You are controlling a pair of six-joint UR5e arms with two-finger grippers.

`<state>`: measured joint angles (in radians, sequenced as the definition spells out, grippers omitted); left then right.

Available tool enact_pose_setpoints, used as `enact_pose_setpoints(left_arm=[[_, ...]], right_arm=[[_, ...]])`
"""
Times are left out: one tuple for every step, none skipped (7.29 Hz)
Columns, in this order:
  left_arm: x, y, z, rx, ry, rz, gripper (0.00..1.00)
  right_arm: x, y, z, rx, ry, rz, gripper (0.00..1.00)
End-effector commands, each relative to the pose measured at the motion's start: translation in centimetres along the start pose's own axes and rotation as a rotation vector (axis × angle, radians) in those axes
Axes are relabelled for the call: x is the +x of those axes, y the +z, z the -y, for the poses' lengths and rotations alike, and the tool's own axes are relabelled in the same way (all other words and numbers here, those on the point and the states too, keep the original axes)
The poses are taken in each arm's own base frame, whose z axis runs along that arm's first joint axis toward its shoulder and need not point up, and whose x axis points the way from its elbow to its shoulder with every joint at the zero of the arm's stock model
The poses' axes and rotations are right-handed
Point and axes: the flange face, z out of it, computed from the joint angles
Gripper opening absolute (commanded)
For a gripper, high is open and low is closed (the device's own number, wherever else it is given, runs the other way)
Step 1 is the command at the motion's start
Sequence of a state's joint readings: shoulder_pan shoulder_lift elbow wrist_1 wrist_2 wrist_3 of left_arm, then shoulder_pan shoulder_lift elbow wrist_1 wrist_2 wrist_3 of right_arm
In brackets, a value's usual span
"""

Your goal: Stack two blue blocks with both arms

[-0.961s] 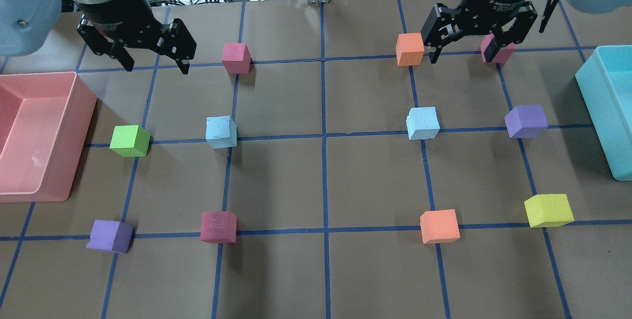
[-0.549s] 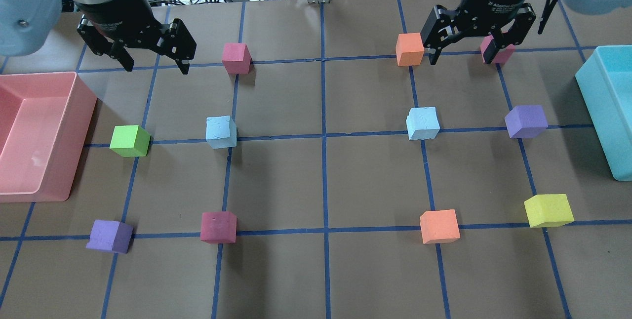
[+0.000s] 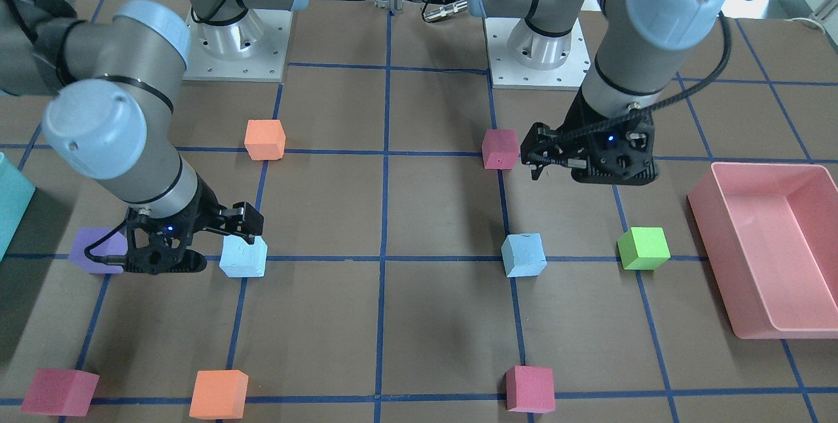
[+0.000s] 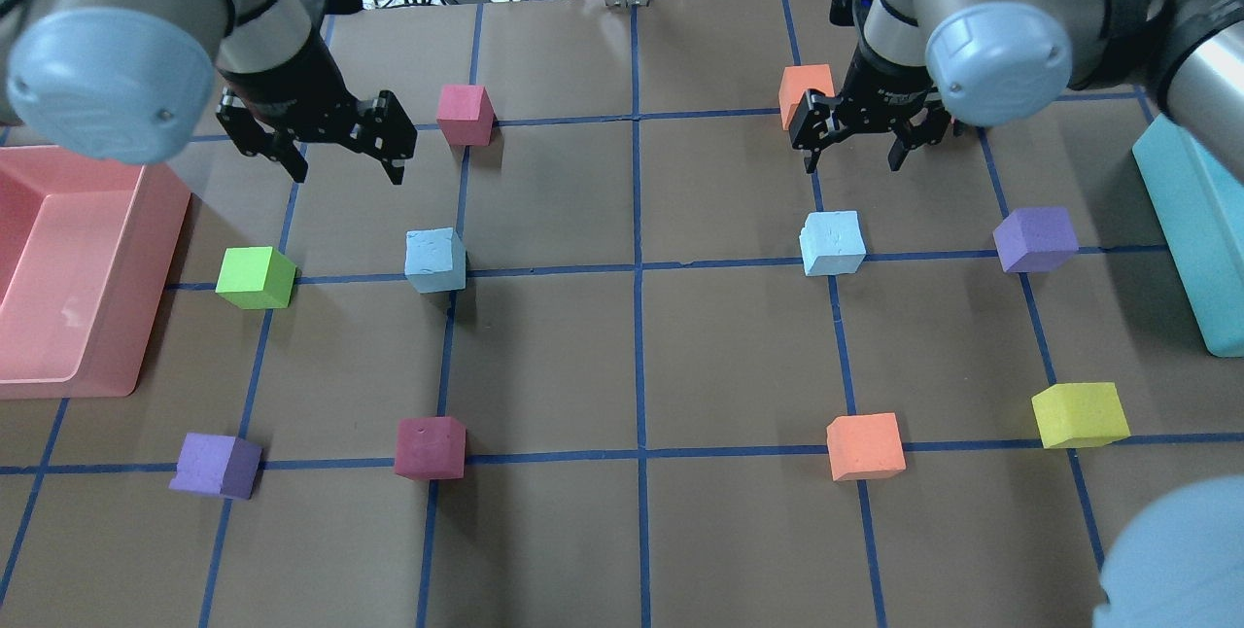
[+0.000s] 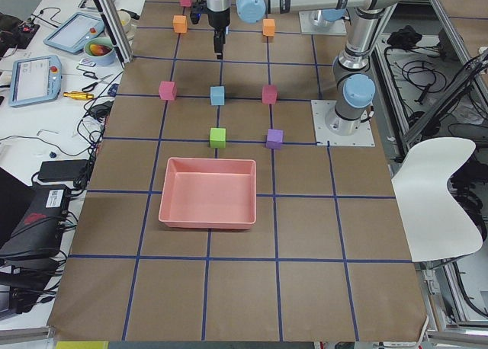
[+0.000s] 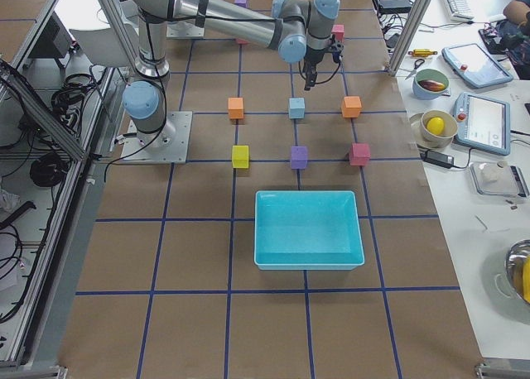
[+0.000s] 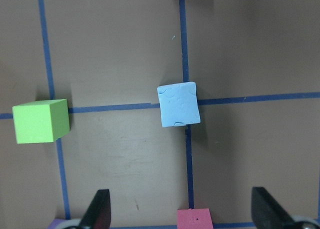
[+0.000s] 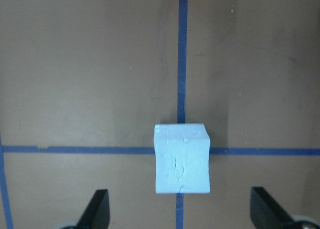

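Observation:
My right gripper is going to grab the pale blue block by its opposite sides next, to stack the two blue blocks.
Two pale blue blocks lie apart on the brown table, one on the left (image 4: 434,259) and one on the right (image 4: 832,242). My left gripper (image 4: 345,171) is open and empty, above the table behind and to the left of the left block. That block shows in the left wrist view (image 7: 179,104), ahead of the open fingers (image 7: 97,211). My right gripper (image 4: 852,161) is open and empty, just behind the right block. The right wrist view shows this block (image 8: 181,159) centred between the open fingers (image 8: 95,211), a little ahead of them.
A pink bin (image 4: 97,356) stands at the left edge and a teal bin (image 4: 1195,220) at the right. Other cubes lie around: green (image 4: 255,277), red (image 4: 465,114), orange (image 4: 805,93), purple (image 4: 1035,238), yellow (image 4: 1079,413), orange (image 4: 865,445), dark red (image 4: 430,446), purple (image 4: 216,464).
Both arms have swung in over the table. The left gripper moved right and nearer the left blue block. The right gripper moved left and lower, behind the right blue block. Both stay open.

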<state>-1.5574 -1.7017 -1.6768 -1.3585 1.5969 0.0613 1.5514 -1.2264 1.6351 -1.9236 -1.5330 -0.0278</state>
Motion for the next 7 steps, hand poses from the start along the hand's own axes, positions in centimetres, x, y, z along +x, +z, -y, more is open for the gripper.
enact_pose_setpoints(left_arm=[[0.4, 10.5, -0.5, 0.003, -0.003, -0.02, 1.0], [0.5, 13.3, 0.0, 0.004, -0.003, -0.02, 1.0], [0.5, 15.1, 0.8, 0.009, 0.0, -0.018, 1.0], [0.5, 16.5, 1.3, 0.013, -0.002, -0.019, 1.0], [0.5, 17.4, 1.5, 0.001, 0.004, -0.018, 1.0], [0.5, 18.5, 1.6, -0.017, 0.0, -0.019, 0.94], [0.6, 19.0, 1.6, -0.028, 0.003, -0.02, 0.93]], right_arm=[[0.8, 6.7, -0.1, 0.019, -0.011, -0.001, 1.0], [0.8, 9.5, -0.6, 0.01, -0.01, -0.001, 1.0], [0.9, 11.1, -1.7, 0.0, -0.013, -0.001, 0.83], [0.9, 11.5, -2.2, -0.016, -0.012, 0.0, 0.46], [0.8, 11.2, -1.9, -0.001, -0.012, -0.001, 0.14], [0.1, 10.0, -1.4, 0.025, -0.008, 0.006, 0.1], [-2.0, 7.4, 0.0, 0.077, -0.011, 0.032, 0.1]])
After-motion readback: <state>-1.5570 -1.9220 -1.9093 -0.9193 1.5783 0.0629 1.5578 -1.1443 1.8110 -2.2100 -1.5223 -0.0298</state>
